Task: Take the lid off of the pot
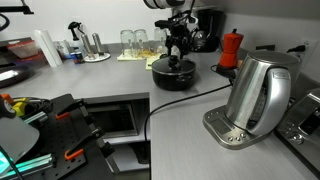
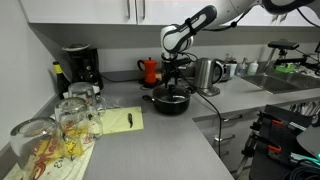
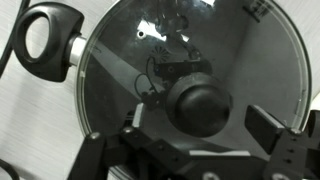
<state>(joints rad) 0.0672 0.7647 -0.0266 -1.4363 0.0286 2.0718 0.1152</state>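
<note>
My gripper should close on the knob (image 1: 174, 61) (image 3: 198, 105) now. The knob is between my two open fingers, so they would catch it.
The black pot (image 1: 160, 80) sits on the grey counter with its glass lid (image 1: 166, 68) on it; both show in both exterior views, pot (image 2: 157, 103). In the wrist view the lid (image 3: 240, 60) fills the frame, with its black knob (image 3: 200, 100) in the middle and one pot side handle (image 3: 45, 40) at the upper left. My gripper (image 3: 200, 122) is straight above the lid and open. Its fingers stand on either side of the knob, with a gap to the knob on the right. It also shows in both exterior views (image 1: 178, 52) (image 2: 173, 82).
A steel kettle (image 1: 255, 95) on its base stands near the front, its cable running past the pot. A red moka pot (image 1: 231, 50) and a black coffee machine (image 2: 80, 65) stand behind. Drinking glasses (image 2: 70, 120) stand on a cloth. The counter edge drops off in front of the pot.
</note>
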